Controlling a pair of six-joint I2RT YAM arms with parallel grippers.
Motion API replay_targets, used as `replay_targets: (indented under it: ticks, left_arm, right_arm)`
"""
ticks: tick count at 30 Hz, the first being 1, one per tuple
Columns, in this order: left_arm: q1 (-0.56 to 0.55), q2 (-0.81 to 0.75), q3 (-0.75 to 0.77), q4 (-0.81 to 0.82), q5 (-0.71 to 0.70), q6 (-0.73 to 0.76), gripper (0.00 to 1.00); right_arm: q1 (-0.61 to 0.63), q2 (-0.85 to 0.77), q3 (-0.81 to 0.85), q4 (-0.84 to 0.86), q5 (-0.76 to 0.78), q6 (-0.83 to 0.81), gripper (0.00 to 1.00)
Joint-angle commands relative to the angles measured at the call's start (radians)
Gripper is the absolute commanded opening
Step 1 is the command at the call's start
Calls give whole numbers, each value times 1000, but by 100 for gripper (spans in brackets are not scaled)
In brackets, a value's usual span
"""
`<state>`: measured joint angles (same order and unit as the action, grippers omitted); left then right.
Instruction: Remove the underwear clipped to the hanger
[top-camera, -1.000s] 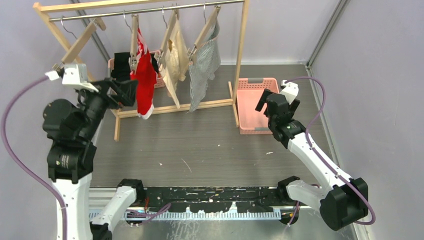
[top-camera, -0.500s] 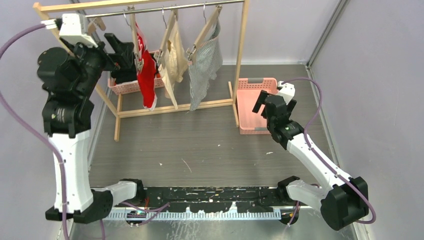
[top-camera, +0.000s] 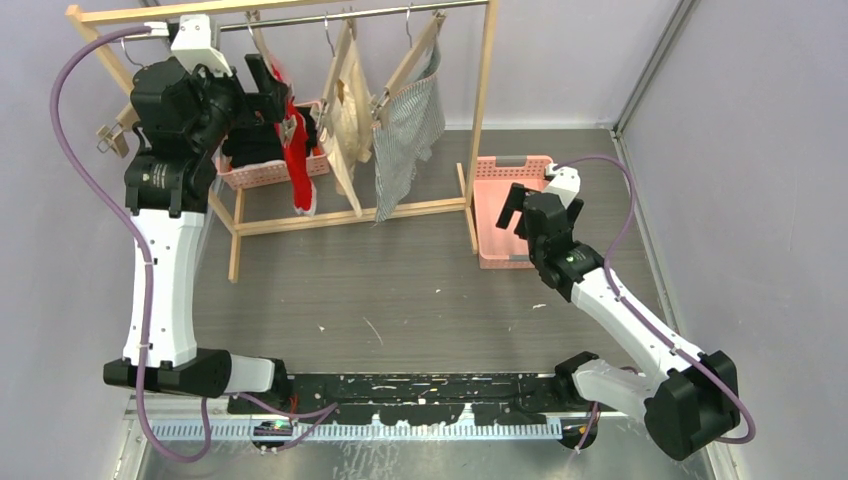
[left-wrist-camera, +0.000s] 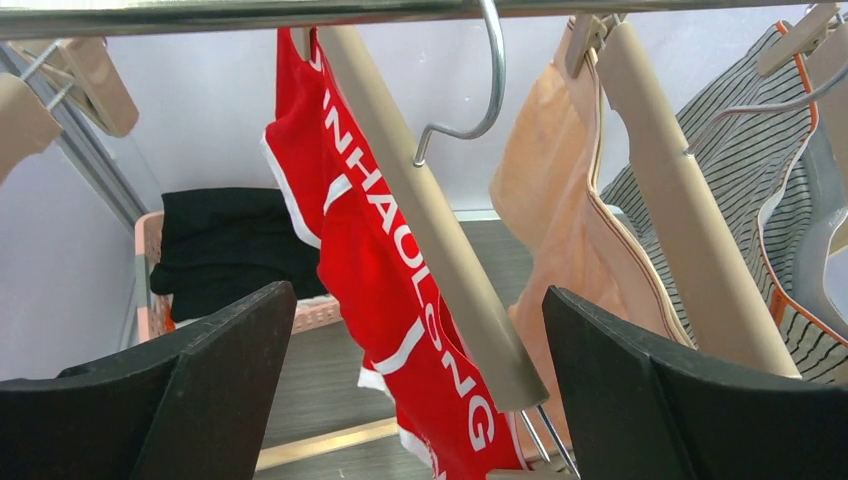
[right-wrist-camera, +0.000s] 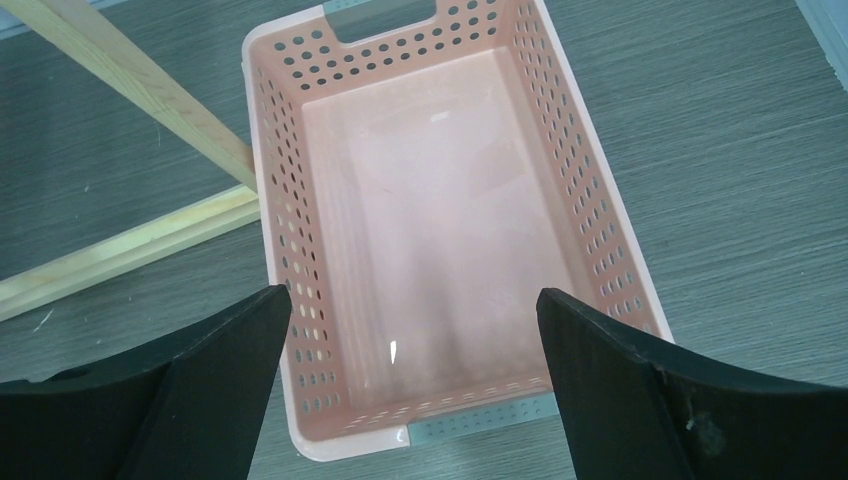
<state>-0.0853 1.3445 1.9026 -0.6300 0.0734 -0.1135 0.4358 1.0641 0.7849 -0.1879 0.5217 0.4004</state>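
Note:
I need to grab the red briefs' hanger by its near arm (left-wrist-camera: 476, 297) with my left gripper next. The hook and the far clip then stay free to remove the underwear.
Three briefs hang clipped to wooden hangers on a metal rail (top-camera: 330, 17): red with white lettering (top-camera: 296, 160) (left-wrist-camera: 400, 260), cream-beige (top-camera: 350, 120) (left-wrist-camera: 560, 230) and grey striped (top-camera: 405, 135) (left-wrist-camera: 740, 170). My left gripper (top-camera: 275, 95) (left-wrist-camera: 420, 400) is open, raised to the rail beside the red briefs, its jaws either side of the red pair's hanger arm (left-wrist-camera: 430, 220) without touching. My right gripper (top-camera: 535, 210) (right-wrist-camera: 415, 400) is open and empty above the near end of an empty pink basket (top-camera: 505, 215) (right-wrist-camera: 300, 300).
A wooden rack frame (top-camera: 485, 100) carries the rail, its floor bar (top-camera: 330, 215) across the table. A second pink basket (top-camera: 245, 175) behind the rack holds folded black clothes (left-wrist-camera: 220, 245). An empty hanger (top-camera: 150, 95) hangs at the rail's left end.
My left arm has swung forward, almost level, to the rail, closing on the red briefs' hanger. My right gripper has drifted slightly left and nearer over the basket.

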Motion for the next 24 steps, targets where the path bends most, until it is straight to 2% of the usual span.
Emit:
replay_targets:
  ticks: [1, 4, 9, 24]
  left_arm:
    - [-2, -13, 26, 92, -21, 14, 94]
    - [-2, -21, 1, 110, -36, 14, 88]
    - [-2, -30, -26, 131, -54, 15, 70]
    - [-3, -38, -74, 125, -93, 44, 63]
  right_arm:
    - [15, -17, 3, 47, 12, -9, 100]
    - [20, -10, 6, 46, 15, -10, 100]
    - [32, 1, 5, 47, 27, -9, 100]
    - [56, 17, 12, 52, 48, -17, 100]
